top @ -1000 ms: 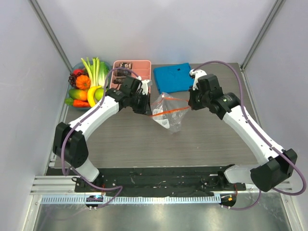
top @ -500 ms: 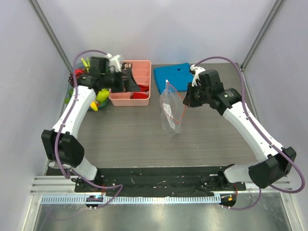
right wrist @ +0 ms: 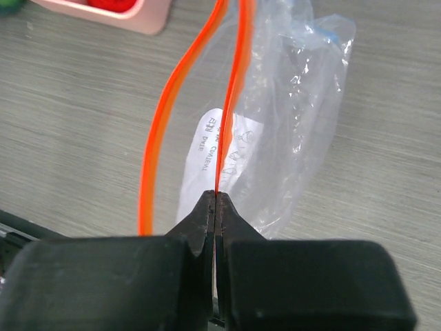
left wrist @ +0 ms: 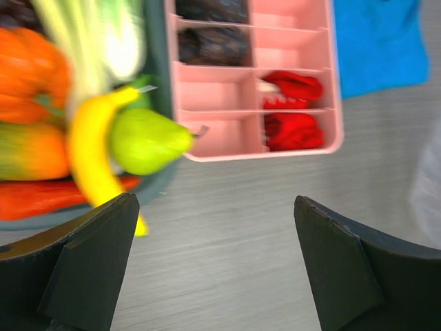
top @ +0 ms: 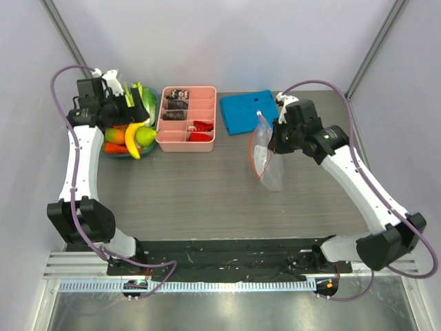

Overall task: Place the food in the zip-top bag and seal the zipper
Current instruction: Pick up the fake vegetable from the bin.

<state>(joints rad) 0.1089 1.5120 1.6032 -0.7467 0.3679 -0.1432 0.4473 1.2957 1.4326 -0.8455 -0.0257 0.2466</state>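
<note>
I need my left gripper to grab the orange ribbed food across its opposite sides next, so its bulk stays free to enter the bag's opening.
The food, with a yellow banana (top: 132,134) (left wrist: 89,158) and a green pear (top: 145,136) (left wrist: 145,140), lies heaped in a dark bowl (top: 131,156) at the far left. My left gripper (top: 118,105) (left wrist: 213,262) hovers by that bowl, open and holding nothing. The clear zip-top bag (top: 267,155) (right wrist: 289,117) hangs at centre right above the table. My right gripper (top: 270,138) (right wrist: 216,200) is shut on one side of the orange zipper (right wrist: 234,89). The zipper's other side (right wrist: 155,138) bows away, so the mouth gapes.
A pink compartment tray (top: 187,118) (left wrist: 289,89) with dark and red items stands right of the bowl. A folded blue cloth (top: 249,110) (left wrist: 375,41) lies at the back, close behind the bag. Side walls enclose the table.
My left gripper let go of the bag, opened wide and swung left to the food bowl. My right gripper stayed almost in place and kept hold of the bag, which now hangs from one zipper side.
</note>
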